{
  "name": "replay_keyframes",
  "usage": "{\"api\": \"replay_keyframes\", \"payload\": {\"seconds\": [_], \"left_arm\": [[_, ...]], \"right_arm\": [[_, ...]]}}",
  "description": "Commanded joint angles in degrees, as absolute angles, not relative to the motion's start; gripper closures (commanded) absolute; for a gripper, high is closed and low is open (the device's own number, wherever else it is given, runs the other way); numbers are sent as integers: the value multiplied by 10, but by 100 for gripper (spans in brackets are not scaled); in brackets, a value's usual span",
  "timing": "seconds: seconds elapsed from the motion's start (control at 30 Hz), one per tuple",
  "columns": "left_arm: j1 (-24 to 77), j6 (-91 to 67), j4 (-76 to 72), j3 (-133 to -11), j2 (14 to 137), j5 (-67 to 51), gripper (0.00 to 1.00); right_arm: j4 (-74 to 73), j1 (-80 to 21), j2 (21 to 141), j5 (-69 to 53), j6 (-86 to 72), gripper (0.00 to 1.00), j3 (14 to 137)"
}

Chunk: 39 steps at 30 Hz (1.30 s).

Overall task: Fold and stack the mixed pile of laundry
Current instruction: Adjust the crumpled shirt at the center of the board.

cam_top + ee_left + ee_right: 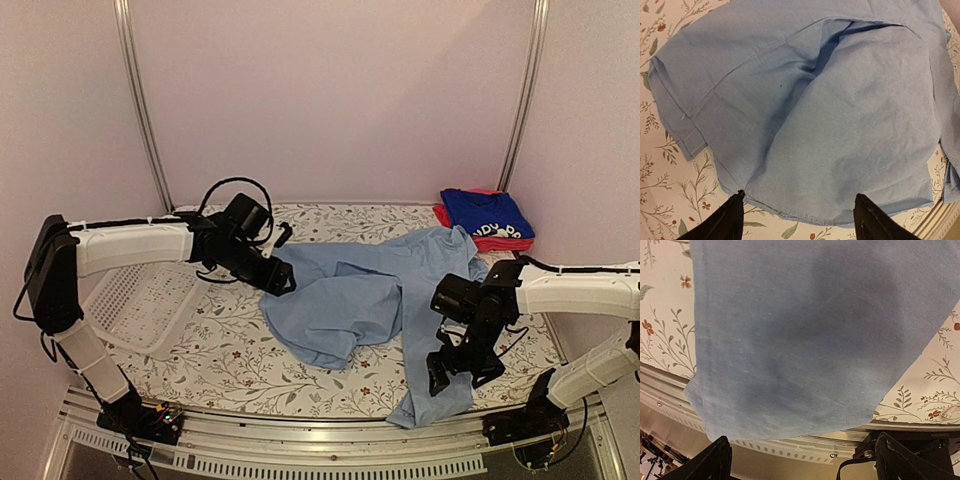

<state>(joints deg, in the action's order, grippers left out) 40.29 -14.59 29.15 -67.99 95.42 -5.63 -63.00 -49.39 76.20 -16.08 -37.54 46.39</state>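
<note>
My left gripper gets the opposite edge to spread the shirt for folding. My right gripper needs to grab the light-blue shirt near its overhanging front end [438, 407] [790, 424] next.
A large light-blue collared shirt [365, 300] lies rumpled across the middle of the floral table, one end hanging over the front edge [425, 408]. A folded royal-blue shirt [487, 218] with white print rests on a red-pink garment [462, 241] at the back right. My left gripper [281, 278] is at the light-blue shirt's left edge. In the left wrist view its jaws [800, 196] stand open, the hem [805, 212] just ahead and nothing gripped. My right gripper [458, 375] hovers over the shirt's lower right part. It is open [803, 439] above the cloth [805, 340].
A white perforated basket [140, 305] sits at the left under the left arm. The table's front rail [805, 447] runs just below the shirt's overhanging end. Metal posts [140, 100] stand at the back corners.
</note>
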Motion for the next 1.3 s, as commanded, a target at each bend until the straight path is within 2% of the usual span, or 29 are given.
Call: {"api": "replay_keyframes", "payload": {"seconds": [0.0, 0.1, 0.2, 0.23, 0.27, 0.37, 0.4, 0.5, 0.67, 0.87, 1.13, 1.27], "left_arm": [[419, -156, 269, -691, 968, -51, 25], [420, -154, 264, -693, 973, -51, 24], [420, -148, 263, -692, 976, -49, 24], [419, -145, 262, -690, 976, -49, 24], [419, -143, 262, -689, 976, -50, 24], [420, -139, 263, -682, 971, -52, 24], [419, -139, 262, -677, 969, -54, 24], [419, -139, 257, -661, 959, -71, 25], [432, -136, 238, -622, 942, -104, 24], [472, -138, 211, -577, 931, -127, 16], [537, -114, 149, -615, 967, -104, 8], [556, -101, 130, -646, 1023, -93, 8]], "right_arm": [[-619, -513, 799, -119, -426, 1, 444], [-591, -521, 831, -129, -430, 1, 424], [-564, -525, 843, -136, -439, 11, 409], [-554, -525, 848, -138, -440, 18, 401], [-542, -526, 853, -144, -440, 30, 392], [-527, -526, 861, -155, -440, 78, 389], [-533, -526, 860, -155, -439, 88, 403], [-577, -526, 842, -142, -429, 100, 473], [-656, -526, 824, -117, -401, 100, 606], [-719, -516, 813, -46, -367, 100, 745], [-710, -418, 796, -37, -301, 100, 914], [-703, -390, 809, -20, -267, 100, 996]]}}
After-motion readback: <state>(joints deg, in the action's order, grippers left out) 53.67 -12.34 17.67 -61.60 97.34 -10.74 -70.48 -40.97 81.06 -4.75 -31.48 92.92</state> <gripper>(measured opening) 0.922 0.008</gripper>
